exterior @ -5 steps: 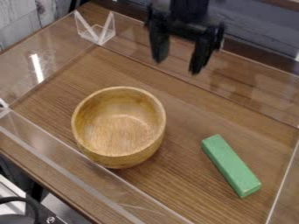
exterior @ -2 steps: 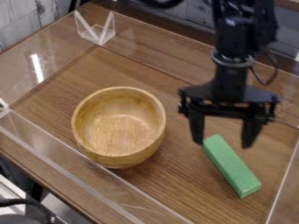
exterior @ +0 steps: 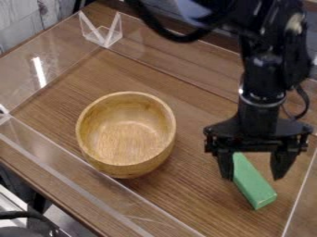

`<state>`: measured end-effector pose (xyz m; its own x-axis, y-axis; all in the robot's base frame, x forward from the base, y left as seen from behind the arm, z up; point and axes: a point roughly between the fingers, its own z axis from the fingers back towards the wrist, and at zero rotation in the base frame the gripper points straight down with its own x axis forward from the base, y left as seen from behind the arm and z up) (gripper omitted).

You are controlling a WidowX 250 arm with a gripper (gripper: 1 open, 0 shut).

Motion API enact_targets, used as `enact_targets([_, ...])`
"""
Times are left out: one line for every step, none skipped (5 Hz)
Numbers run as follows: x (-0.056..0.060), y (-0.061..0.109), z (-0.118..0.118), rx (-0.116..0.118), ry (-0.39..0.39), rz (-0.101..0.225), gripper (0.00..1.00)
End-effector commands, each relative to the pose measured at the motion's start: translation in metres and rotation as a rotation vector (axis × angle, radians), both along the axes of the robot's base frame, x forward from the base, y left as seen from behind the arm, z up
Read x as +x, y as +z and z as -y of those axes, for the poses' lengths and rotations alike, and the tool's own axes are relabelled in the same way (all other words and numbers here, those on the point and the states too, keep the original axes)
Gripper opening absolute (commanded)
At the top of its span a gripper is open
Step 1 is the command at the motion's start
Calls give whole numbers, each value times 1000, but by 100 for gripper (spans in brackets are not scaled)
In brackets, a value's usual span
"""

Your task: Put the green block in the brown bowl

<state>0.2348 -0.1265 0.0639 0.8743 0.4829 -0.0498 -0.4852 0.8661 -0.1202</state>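
Note:
My gripper is going to grip the green block (exterior: 255,184) by its long sides next, to put it in the brown bowl (exterior: 125,132).
The green block (exterior: 255,184) lies flat on the wooden table at the lower right, partly covered at its upper end by my gripper. My black gripper (exterior: 257,157) hangs just above that end, pointing straight down, open, with one finger left of the block and the other finger (exterior: 287,159) to its right. Nothing is held. The brown bowl (exterior: 125,132) stands empty at centre left, well apart from the block and the gripper.
Clear acrylic walls (exterior: 74,176) run along the table's front and left sides. A small clear plastic stand (exterior: 102,30) sits at the back left. The table's right edge lies close beyond the block.
The gripper has come from the back of the table forward and down to the green block's upper end, rolling about its axis. It stayed open; block and bowl have not moved.

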Motion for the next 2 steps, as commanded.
enact_targets([5,-4,7,-29,73,38,100])
enact_targets([7,-12,8,-39,131,43,100])
